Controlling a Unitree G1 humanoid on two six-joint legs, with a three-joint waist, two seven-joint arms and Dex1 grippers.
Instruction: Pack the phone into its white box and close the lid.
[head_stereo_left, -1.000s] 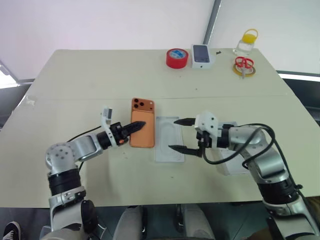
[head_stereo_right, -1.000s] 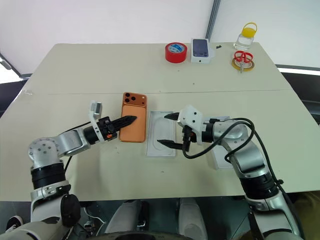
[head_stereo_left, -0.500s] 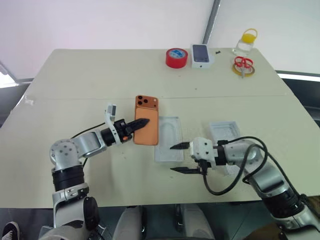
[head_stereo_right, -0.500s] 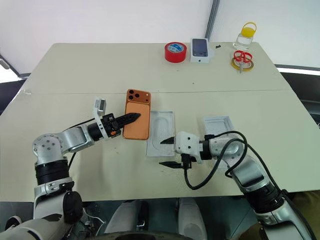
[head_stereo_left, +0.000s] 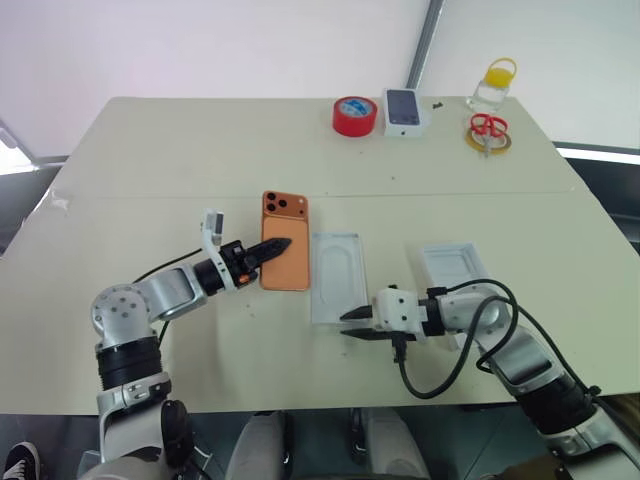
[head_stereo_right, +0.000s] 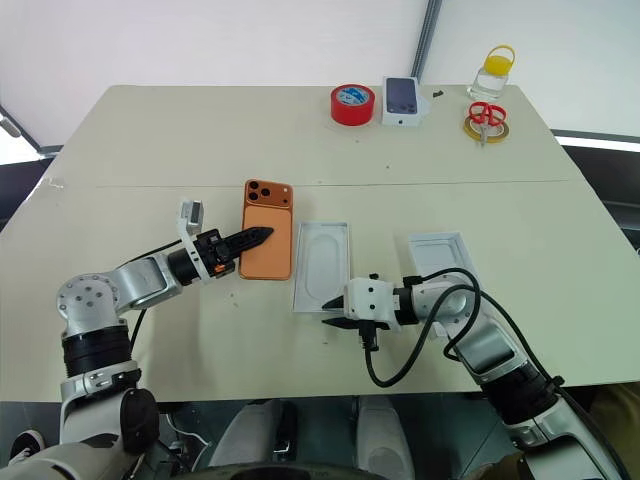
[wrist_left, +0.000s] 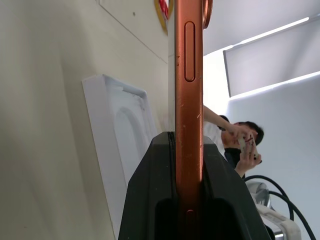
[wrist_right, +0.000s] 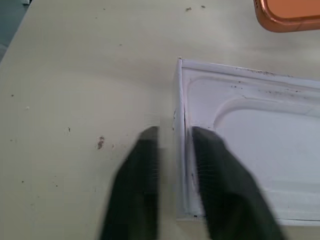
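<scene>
The orange phone (head_stereo_left: 285, 256) hangs beside the white box, outside its rim. My left gripper should move the phone about 12 cm across, over the box, and lower it about 3 cm before opening.
The orange phone (head_stereo_left: 285, 256) hangs just above the table left of centre, camera cluster at its far end. My left gripper (head_stereo_left: 274, 247) is shut on its left long edge. In the left wrist view the phone (wrist_left: 188, 75) stands edge-on between the fingers (wrist_left: 150, 190). Right beside it lies the white box (head_stereo_left: 335, 275), a shallow tray with an oval recess in its floor. My right gripper (head_stereo_left: 352, 325) is closing on the box's near rim (wrist_right: 179, 100), one finger (wrist_right: 142, 165) on each side of the thin wall. The lid (head_stereo_left: 455, 268) lies hollow side up to the right, partly behind my right arm.
Along the far edge stand a red tape roll (head_stereo_left: 354, 115), a small box printed with a dark phone (head_stereo_left: 404, 108), a yellow-capped bottle (head_stereo_left: 493, 85) and red scissors on a yellow ring (head_stereo_left: 487, 131). A person (wrist_left: 235, 140) shows beyond the table in the left wrist view.
My right gripper has dropped from above the box to its near end and gone from wide open to closing on the rim, uncovering the lid. The left gripper still holds the phone.
</scene>
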